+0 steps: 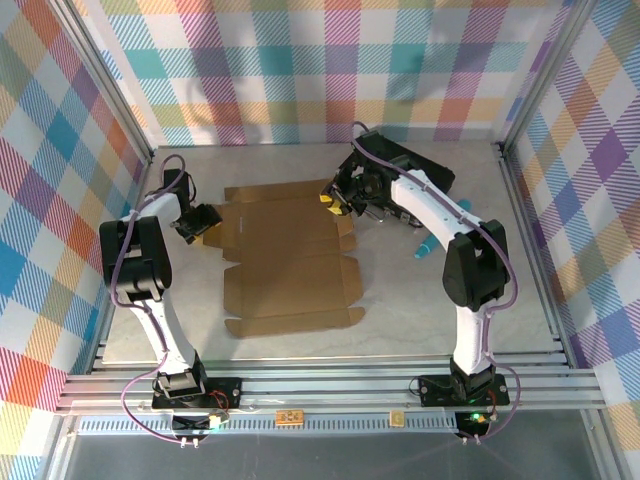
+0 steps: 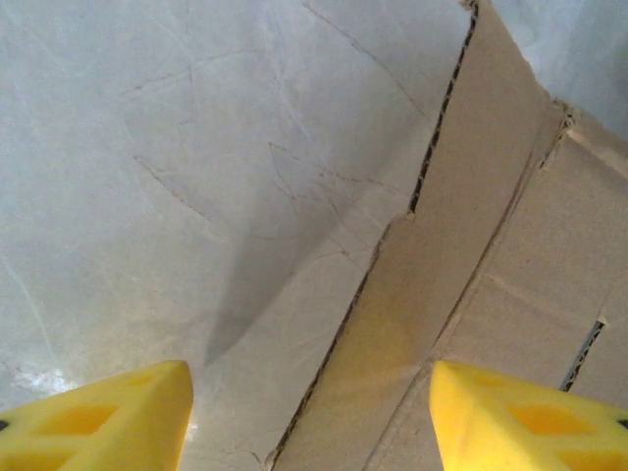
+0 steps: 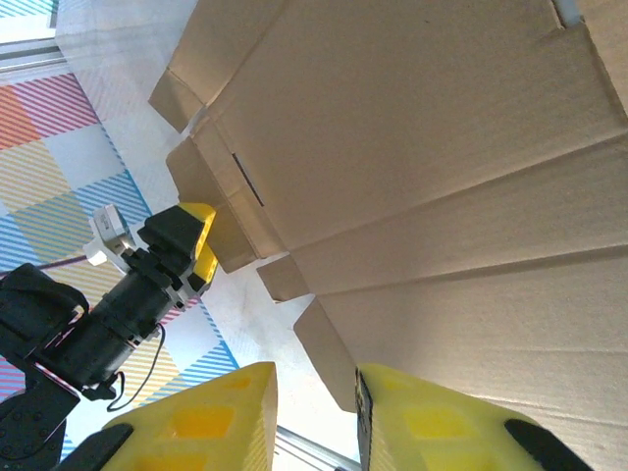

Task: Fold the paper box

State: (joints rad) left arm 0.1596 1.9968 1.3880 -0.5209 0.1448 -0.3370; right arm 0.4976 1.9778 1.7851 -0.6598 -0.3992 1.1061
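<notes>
Next, my left gripper grabs the paper box's side flap by its outer edge (image 1: 210, 234) (image 2: 339, 392), to leave the creases free to fold.
The paper box (image 1: 290, 260) lies flat and unfolded in the middle of the table, a brown die-cut sheet with flaps and tabs. My left gripper (image 1: 204, 222) hovers at the sheet's left edge. In the left wrist view it (image 2: 312, 422) is open, its yellow fingertips (image 2: 98, 422) wide apart over the edge of a side flap (image 2: 432, 245). My right gripper (image 1: 329, 203) is at the sheet's far right corner. It (image 3: 314, 417) is open, with a small flap (image 3: 334, 358) against its right finger (image 3: 442, 422). The sheet (image 3: 442, 147) spreads out beyond it.
A black case (image 1: 425, 168) lies at the back right behind the right arm. Teal pen-like items (image 1: 426, 246) lie on the table right of the sheet. Metal frame rails and checked cloth walls enclose the table. The left gripper (image 3: 186, 245) appears in the right wrist view.
</notes>
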